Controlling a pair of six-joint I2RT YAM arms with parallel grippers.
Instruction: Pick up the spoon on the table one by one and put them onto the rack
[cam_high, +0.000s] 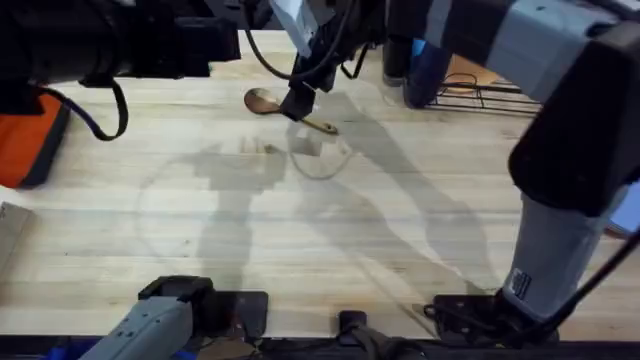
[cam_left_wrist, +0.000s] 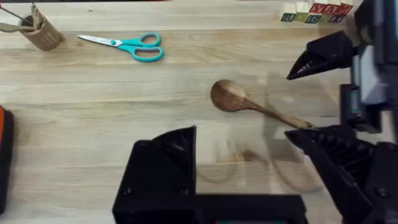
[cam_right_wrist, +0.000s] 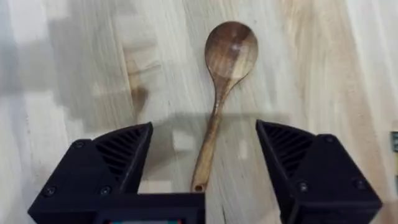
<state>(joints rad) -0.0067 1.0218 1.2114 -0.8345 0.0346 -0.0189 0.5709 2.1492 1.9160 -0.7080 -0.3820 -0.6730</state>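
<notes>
I should next pick up the wooden spoon by its slim handle (cam_high: 322, 126) with my right gripper. Then I can put the spoon onto the rack (cam_high: 480, 95).
One brown wooden spoon (cam_high: 268, 102) lies on the pale table (cam_high: 350, 230) near the far edge, its bowl to the left. My right gripper (cam_high: 300, 102) hovers just above its handle. In the right wrist view the spoon (cam_right_wrist: 214, 118) runs between the two black fingers (cam_right_wrist: 109, 165), and the right gripper (cam_right_wrist: 202, 168) is open and apart from the wood. The left wrist view looks at the same spoon (cam_left_wrist: 233, 98) from the side; my left gripper (cam_left_wrist: 255, 186) is open and holds nothing. The black wire rack (cam_high: 480, 95) stands at the far right.
Teal-handled scissors (cam_left_wrist: 134, 46) and a small wooden utensil cup (cam_left_wrist: 40, 34) sit beyond the spoon. Letter blocks (cam_left_wrist: 314, 12) lie at the far edge. An orange object (cam_high: 30, 140) rests at the table's left side. A blue item (cam_high: 430, 70) stands by the rack.
</notes>
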